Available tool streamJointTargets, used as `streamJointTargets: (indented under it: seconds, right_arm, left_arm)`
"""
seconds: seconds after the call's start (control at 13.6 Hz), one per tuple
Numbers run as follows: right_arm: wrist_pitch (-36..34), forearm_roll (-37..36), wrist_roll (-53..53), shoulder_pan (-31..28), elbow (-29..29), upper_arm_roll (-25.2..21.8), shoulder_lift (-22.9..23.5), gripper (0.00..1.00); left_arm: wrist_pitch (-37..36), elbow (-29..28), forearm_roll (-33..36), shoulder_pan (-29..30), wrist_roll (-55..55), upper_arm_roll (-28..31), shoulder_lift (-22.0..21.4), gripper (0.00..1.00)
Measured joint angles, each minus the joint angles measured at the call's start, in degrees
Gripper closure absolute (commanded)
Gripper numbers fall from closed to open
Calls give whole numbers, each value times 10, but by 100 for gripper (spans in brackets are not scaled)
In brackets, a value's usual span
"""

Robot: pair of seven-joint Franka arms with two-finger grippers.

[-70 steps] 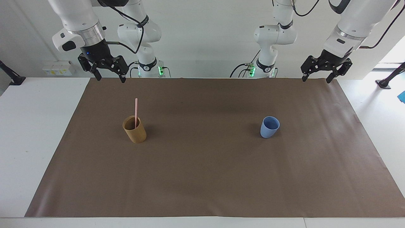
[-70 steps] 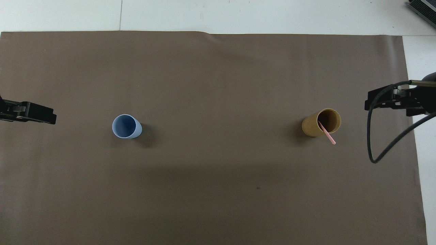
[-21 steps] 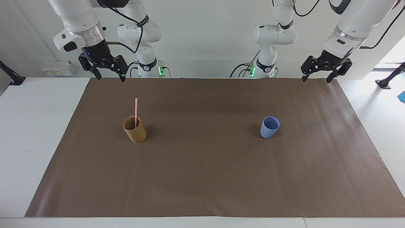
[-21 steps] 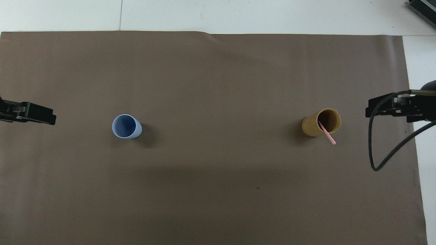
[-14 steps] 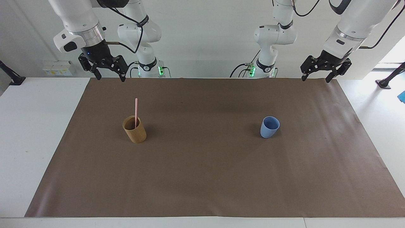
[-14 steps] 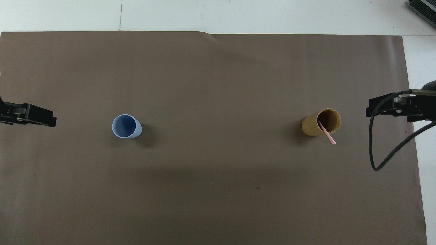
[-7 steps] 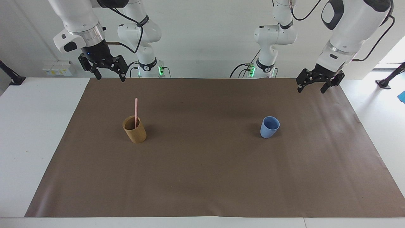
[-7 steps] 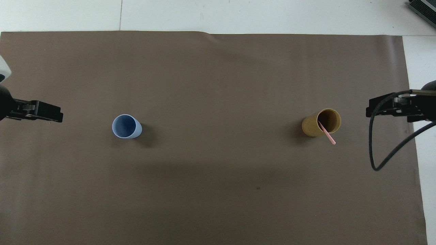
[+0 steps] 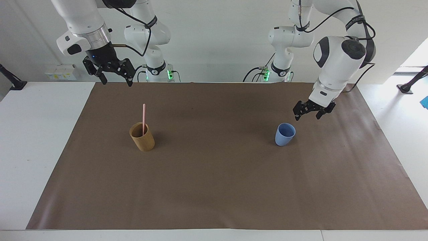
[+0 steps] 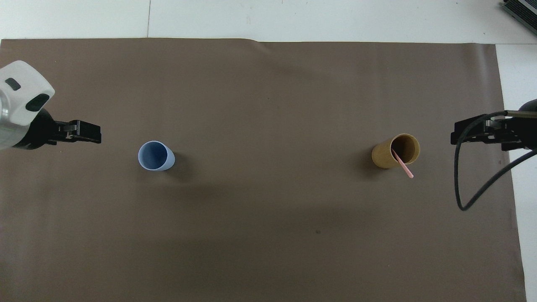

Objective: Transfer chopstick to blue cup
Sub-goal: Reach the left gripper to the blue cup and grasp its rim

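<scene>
The light blue cup needs to come within reach for the chopstick, so my left gripper will next pick up the cup by its rim.
The pale pink chopstick stands tilted in a tan-brown cup, its upper half sticking out above the rim. The light blue cup stands upright with nothing in it, toward the left arm's end of the table. My left gripper hangs open over the mat beside the blue cup, apart from it. My right gripper waits open, raised over the mat's edge at the right arm's end, holding nothing.
A brown mat covers most of the white table. A black cable loop hangs from the right arm near the tan-brown cup. A dark device sits off the mat at a table corner.
The left arm has swung down and out over the mat, bringing its open gripper close to the blue cup. The right arm, both cups and the chopstick have not moved.
</scene>
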Motion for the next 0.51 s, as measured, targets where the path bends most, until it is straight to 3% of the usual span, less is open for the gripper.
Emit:
streamJointTargets:
  seconds: [0.29, 0.51]
  right_arm:
    - [0, 0, 0, 0, 0, 0, 0, 0]
    - [0, 0, 0, 0, 0, 0, 0, 0]
  left_arm:
    - [89, -81, 0, -19, -8, -1, 9, 0]
    - [123, -91, 0, -19, -8, 4, 13, 0]
